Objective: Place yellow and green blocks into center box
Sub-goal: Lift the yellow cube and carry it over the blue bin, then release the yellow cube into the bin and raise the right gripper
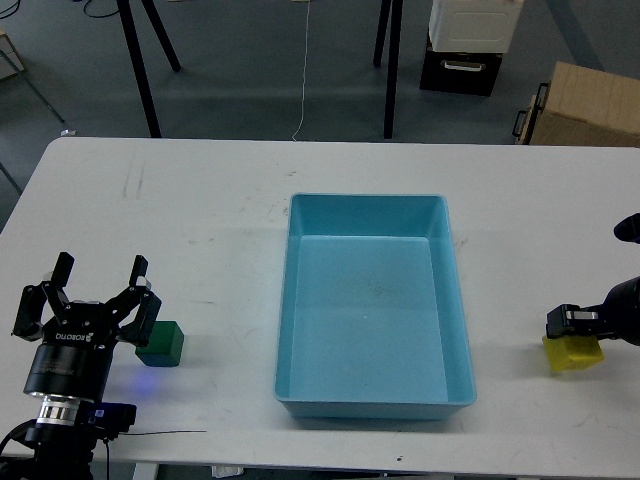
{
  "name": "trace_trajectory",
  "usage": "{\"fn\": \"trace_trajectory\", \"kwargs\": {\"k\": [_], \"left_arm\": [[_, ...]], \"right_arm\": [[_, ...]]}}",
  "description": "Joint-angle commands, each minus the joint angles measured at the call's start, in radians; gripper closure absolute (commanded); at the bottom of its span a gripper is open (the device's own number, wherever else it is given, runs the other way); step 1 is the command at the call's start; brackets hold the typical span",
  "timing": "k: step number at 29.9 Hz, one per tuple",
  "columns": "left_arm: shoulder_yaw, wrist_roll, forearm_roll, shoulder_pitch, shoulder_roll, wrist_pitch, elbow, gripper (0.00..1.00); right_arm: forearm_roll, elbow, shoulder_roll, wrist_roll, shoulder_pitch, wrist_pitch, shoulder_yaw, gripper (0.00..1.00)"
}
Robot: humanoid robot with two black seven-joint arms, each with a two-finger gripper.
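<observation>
My left gripper is going to grab the green block (160, 343) next, by its opposite sides.
The blue center box (366, 199) stands open in the middle of the white table. A green block (160, 343) lies on the table at the front left. My left gripper (98, 283) is open, just left of the green block and not touching it. A yellow block (574, 354) is at the far right, right of the box. My right gripper (571, 323) comes in from the right edge and sits on top of the yellow block, closed on it. Its fingers look small and dark.
The white table (200, 210) ends close in front of both grippers. Behind it on the floor are a wooden cabinet with black handles (590, 105), a black and white case (468, 45) and black stand legs (140, 60).
</observation>
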Motion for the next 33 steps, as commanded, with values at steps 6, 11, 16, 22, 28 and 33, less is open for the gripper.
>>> {"fn": "trace_trajectory", "kwargs": {"k": [6,11,16,22,28,33], "left_arm": [[0.0,0.0,0.0,-0.003,0.0,0.0,0.001,0.0],[0.0,0.0,0.0,-0.012,-0.002,0.0,0.002,0.0],[0.0,0.0,0.0,-0.014,-0.008,0.0,0.002,0.0],[0.0,0.0,0.0,-0.015,-0.01,0.0,0.005,0.0],[0.0,0.0,0.0,-0.026,-0.01,0.0,0.022,0.0],[0.008,0.0,0.0,-0.031,-0.01,0.0,0.024,0.0]], "right_arm": [[0.346,-0.065,0.307,0.002,0.336,-0.001,-0.115,1.0],[0.349,-0.197,0.604,0.003,0.341,-0.045,-0.21,1.0],[0.348,-0.31,0.778,0.003,0.266,-0.055,-0.246,0.93],[0.349,-0.343,0.827,0.005,0.261,-0.064,-0.246,0.52],[0.36,-0.343,0.812,0.005,0.261,-0.068,-0.246,0.01],[0.365,-0.356,0.76,0.006,0.272,-0.068,-0.23,0.01]]}}
